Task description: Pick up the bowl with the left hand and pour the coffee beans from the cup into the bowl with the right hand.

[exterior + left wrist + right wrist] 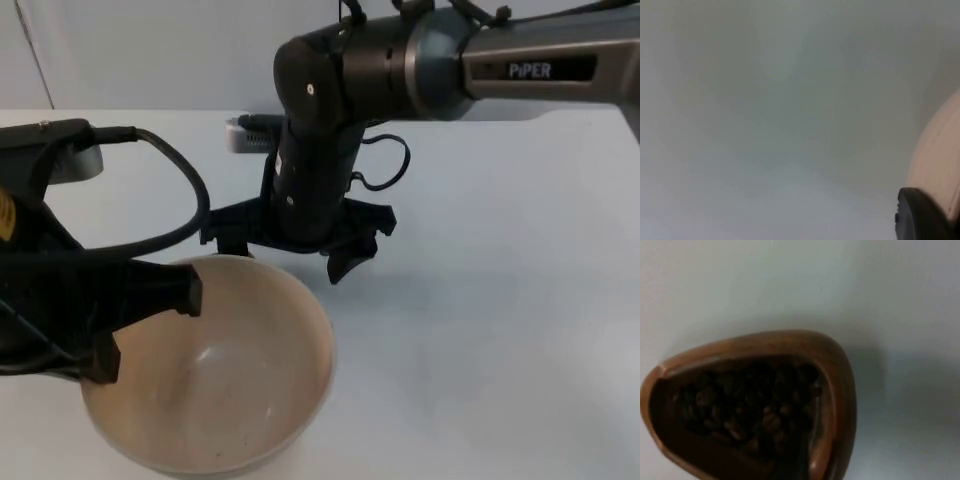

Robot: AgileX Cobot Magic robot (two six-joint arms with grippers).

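Loose coffee beans are inside the open cup [840,390]. My right gripper should hold the cup by its rim [823,455] next, so that the cup stays upright.
My left gripper [140,325] is shut on the left rim of a wide beige bowl [230,380], which it holds up near the front of the table. In the left wrist view the bowl's outer wall [940,155] shows beside a black fingertip [920,215]. The bowl holds nothing but a few specks. Just behind the bowl, my right gripper [290,250] points straight down with its fingers spread open. Right below it, in the right wrist view, stands a brown wooden cup [840,390] filled with coffee beans [755,410]. In the top view the gripper and bowl hide the cup.
The white table top [500,320] stretches out to the right of the bowl and the right arm. The grey partition wall [150,50] closes off the back.
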